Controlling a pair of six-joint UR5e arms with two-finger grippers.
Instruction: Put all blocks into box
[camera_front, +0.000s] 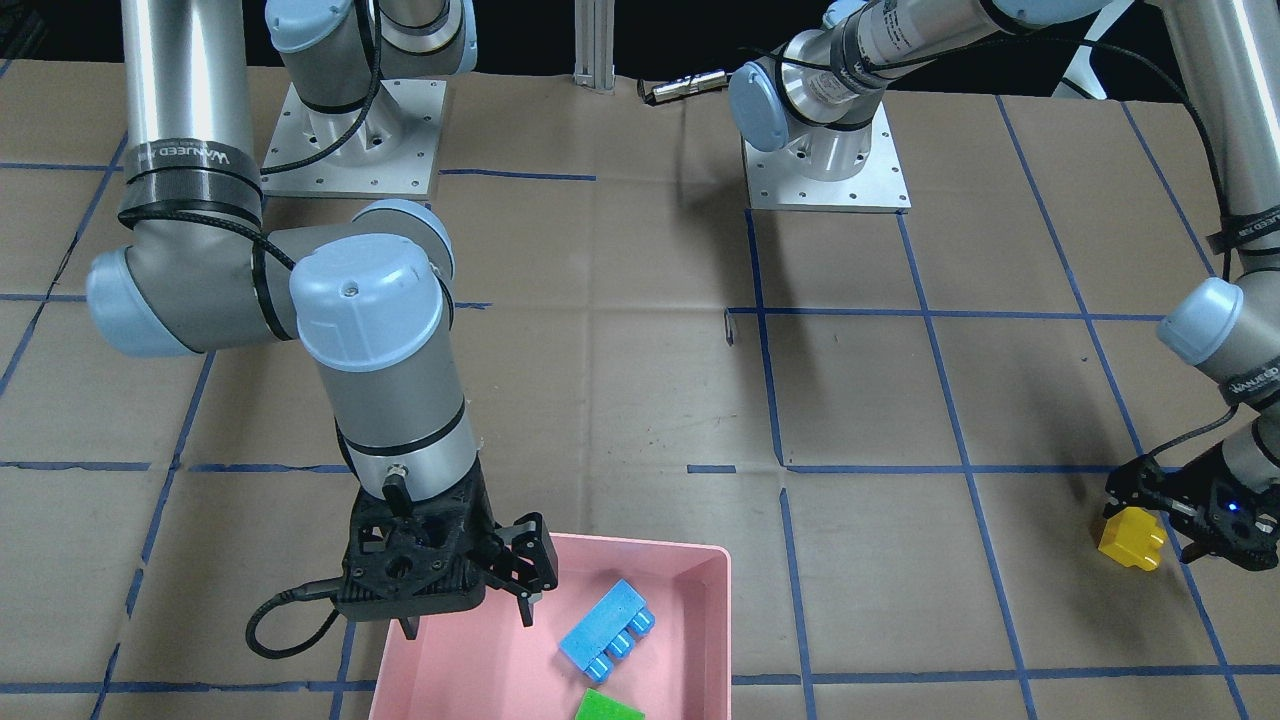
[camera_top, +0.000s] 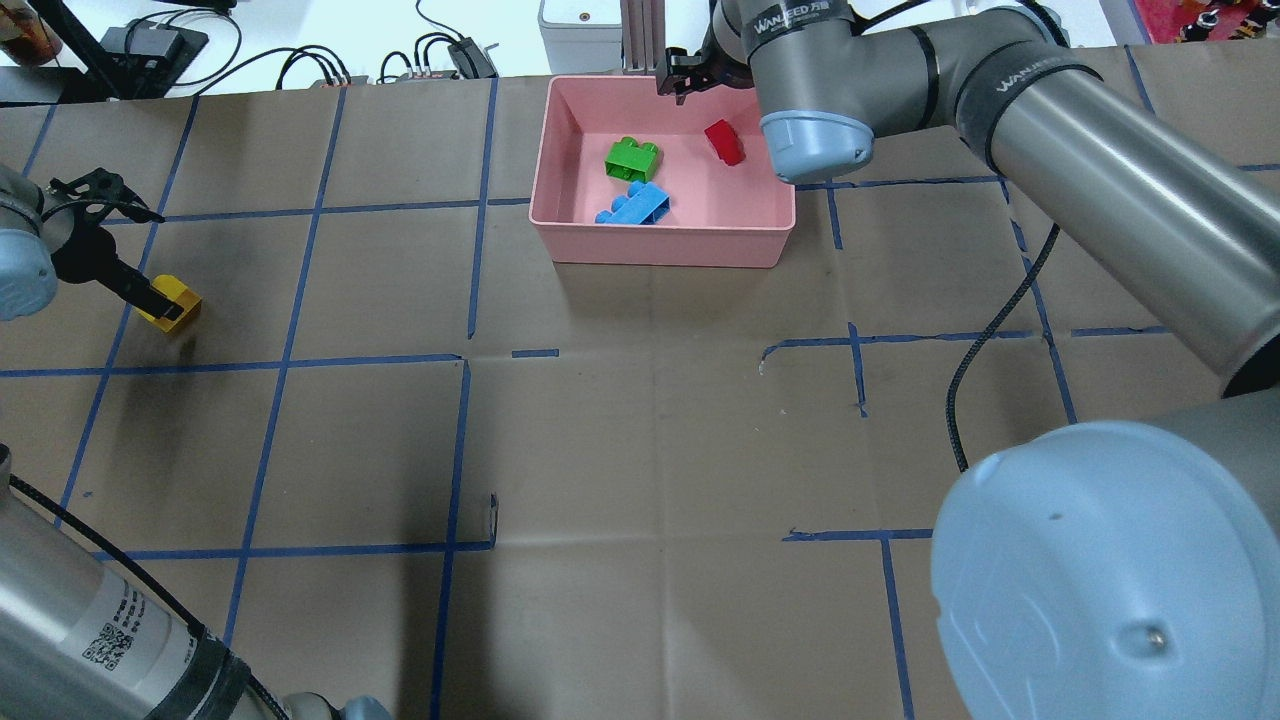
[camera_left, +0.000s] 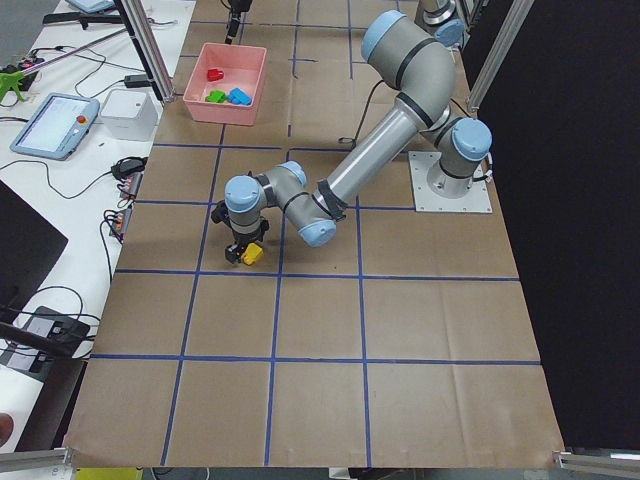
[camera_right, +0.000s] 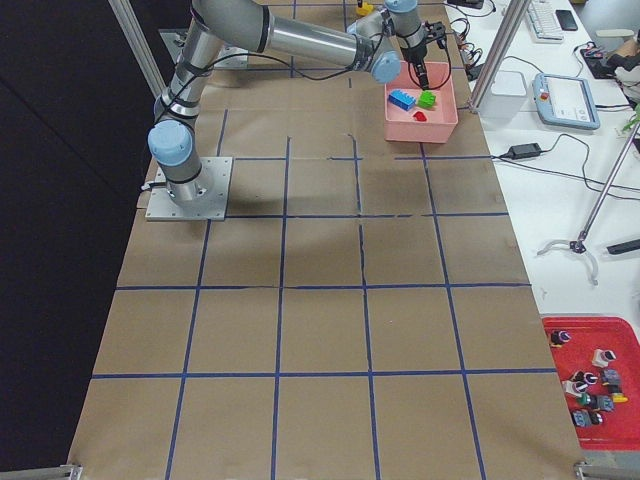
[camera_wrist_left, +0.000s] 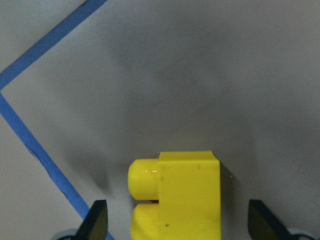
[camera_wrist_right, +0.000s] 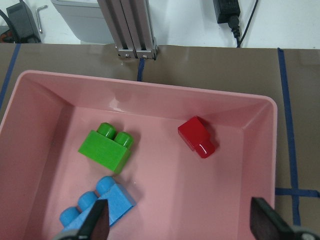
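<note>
The yellow brick needs to get into the pink box (camera_front: 510, 660), so my left gripper should grab the brick by its studs and flat base next.
The pink box (camera_top: 660, 245) stands at the table's far middle and holds the green brick (camera_top: 632, 158), the red brick (camera_top: 724, 141) and the longer blue brick (camera_top: 635, 205). My right gripper (camera_top: 685, 80) hovers open and empty over the box's far rim; its wrist view shows the green brick (camera_wrist_right: 106, 147), red brick (camera_wrist_right: 197, 136) and blue brick (camera_wrist_right: 97, 205) below. The yellow brick (camera_top: 170, 302) lies on the table at the far left. My left gripper (camera_wrist_left: 180, 222) is open and low, one finger on each side of the yellow brick (camera_wrist_left: 177, 197) with gaps.
An aluminium post (camera_top: 640, 35) and cables stand just behind the box. My right arm's elbow (camera_top: 1100, 570) fills the near right of the overhead view. A small metal piece (camera_top: 492, 510) lies on the taped brown paper.
</note>
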